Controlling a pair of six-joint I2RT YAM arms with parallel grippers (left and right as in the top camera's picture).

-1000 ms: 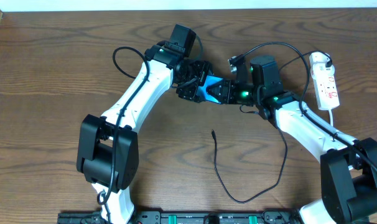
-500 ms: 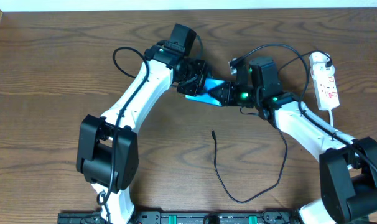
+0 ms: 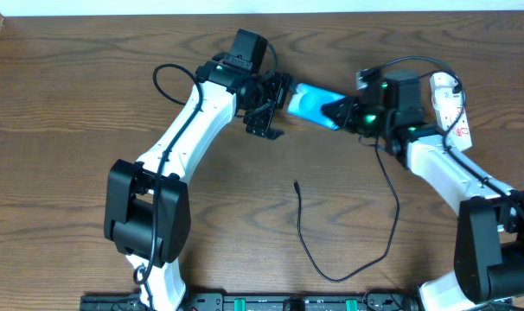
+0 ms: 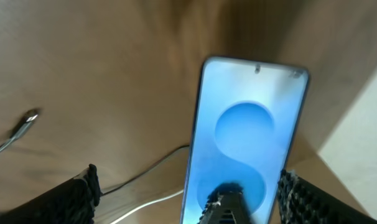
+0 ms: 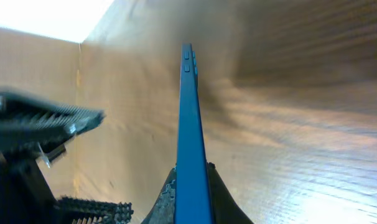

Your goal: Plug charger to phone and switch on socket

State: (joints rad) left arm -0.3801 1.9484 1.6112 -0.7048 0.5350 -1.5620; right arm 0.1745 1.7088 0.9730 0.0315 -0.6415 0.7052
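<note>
I should reach out with my left gripper and take hold of the phone's loose end (image 3: 302, 100) (image 4: 253, 79). The phone's end in my right gripper then stays free for plugging the charger.
The phone (image 3: 310, 103), with its bright blue screen, is held by one end in my right gripper (image 3: 341, 112), which is shut on it. It shows edge-on in the right wrist view (image 5: 187, 118), where my right gripper (image 5: 190, 193) clamps its near end. My left gripper (image 3: 269, 107) is open just left of the phone's free end. In the left wrist view the phone (image 4: 244, 130) faces my open left gripper (image 4: 188, 193). The charger's black cable (image 3: 307, 250) loops on the table, its tip (image 3: 296, 184) lying free; the tip also shows in the left wrist view (image 4: 28, 117). The socket (image 3: 459, 130) lies far right.
A white plug (image 3: 444, 83) sits at the socket's far end, partly behind the right arm. A white cord (image 4: 154, 200) runs under the right arm. The table's back edge (image 3: 348, 9) is close behind both grippers.
The phone has moved right and toward the back with my right gripper. My left gripper, earlier at the phone, is now apart from it and open.
</note>
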